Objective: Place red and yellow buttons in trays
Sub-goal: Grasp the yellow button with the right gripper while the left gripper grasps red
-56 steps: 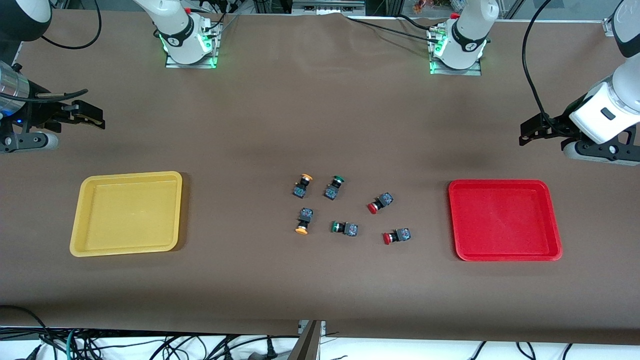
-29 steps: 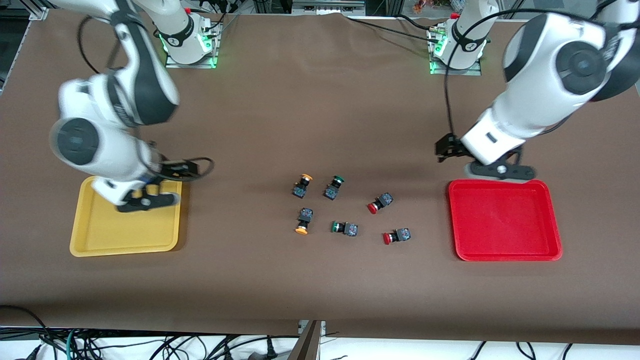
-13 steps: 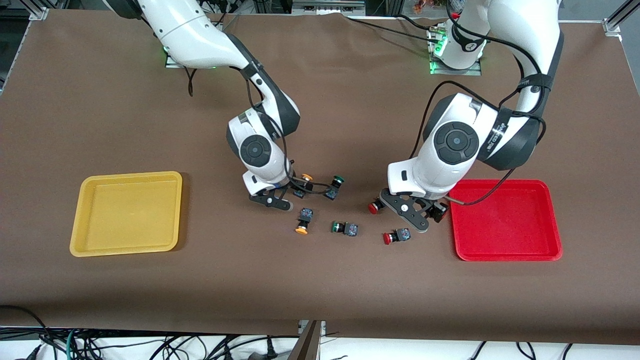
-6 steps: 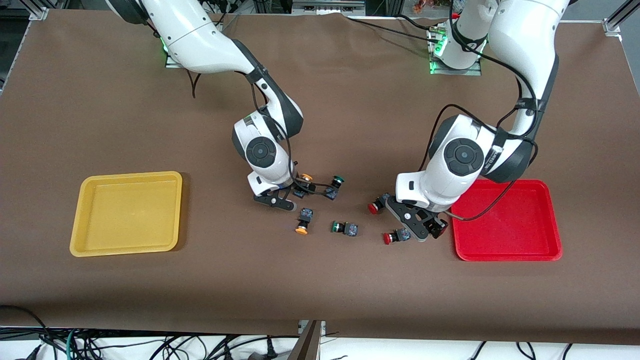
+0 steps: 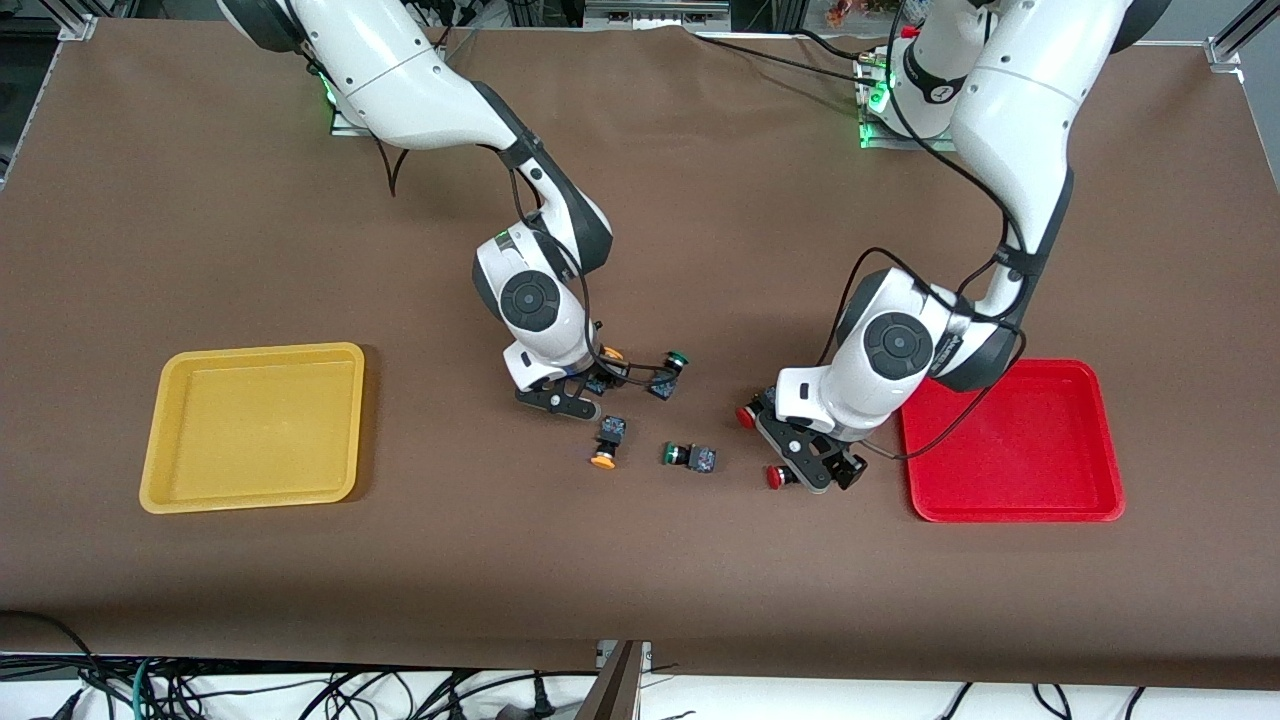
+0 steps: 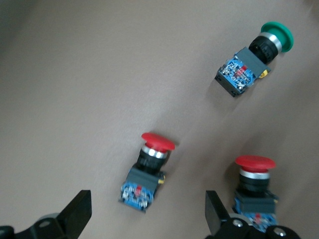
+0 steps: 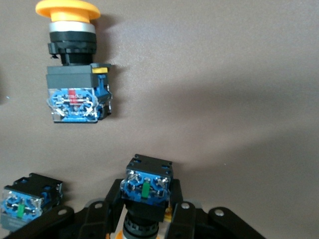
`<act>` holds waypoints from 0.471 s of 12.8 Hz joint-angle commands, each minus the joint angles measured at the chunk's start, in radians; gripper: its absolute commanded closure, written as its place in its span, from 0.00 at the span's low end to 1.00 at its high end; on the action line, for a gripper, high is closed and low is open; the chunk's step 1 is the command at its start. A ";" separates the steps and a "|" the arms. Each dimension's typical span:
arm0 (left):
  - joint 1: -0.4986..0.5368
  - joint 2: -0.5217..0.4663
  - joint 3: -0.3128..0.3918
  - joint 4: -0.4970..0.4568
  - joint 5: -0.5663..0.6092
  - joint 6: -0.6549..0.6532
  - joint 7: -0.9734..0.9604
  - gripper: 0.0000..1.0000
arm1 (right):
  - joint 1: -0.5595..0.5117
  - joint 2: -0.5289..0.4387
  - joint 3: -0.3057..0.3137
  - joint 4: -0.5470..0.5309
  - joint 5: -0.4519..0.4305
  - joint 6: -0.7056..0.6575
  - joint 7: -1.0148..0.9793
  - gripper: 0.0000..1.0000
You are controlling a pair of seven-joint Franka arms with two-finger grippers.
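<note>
The left gripper grabs the red button by its black body (image 5: 791, 474) (image 6: 141, 183) next, leaving its red cap free on the way to the red tray.
My right gripper (image 5: 597, 378) is shut on the body of the yellow button (image 5: 612, 354) farther from the front camera; the right wrist view shows its fingers (image 7: 113, 199) clamping that button (image 7: 147, 188). The second yellow button (image 5: 604, 441) lies loose on the table and also shows in the right wrist view (image 7: 74, 69). My left gripper (image 5: 806, 464) is open, low over the nearer red button (image 5: 775, 477). In the left wrist view a red button (image 6: 148, 169) lies between its spread fingers (image 6: 76, 217), and the other red button (image 6: 254, 183) lies beside one finger. The yellow tray (image 5: 255, 349) and the red tray (image 5: 1000, 365) hold nothing.
Two green-capped switches lie among the buttons, one (image 5: 668, 374) beside my right gripper, one (image 5: 689, 457) between the loose yellow button and the nearer red one. A green-capped switch (image 6: 251, 64) also shows in the left wrist view. Cables hang below the table's front edge.
Both arms swung in from the table's ends to the button cluster. In the last second my left gripper shifted from the farther red button to the nearer one. My right gripper settled on the yellow button.
</note>
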 commanded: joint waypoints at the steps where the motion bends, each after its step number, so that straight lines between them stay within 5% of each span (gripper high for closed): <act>1: 0.009 0.070 -0.005 0.075 -0.005 0.015 0.075 0.00 | 0.004 0.000 -0.014 0.014 -0.001 0.002 -0.050 1.00; 6: 0.009 0.169 0.006 0.158 -0.002 0.017 0.088 0.00 | -0.110 -0.089 -0.023 0.014 -0.003 -0.134 -0.282 1.00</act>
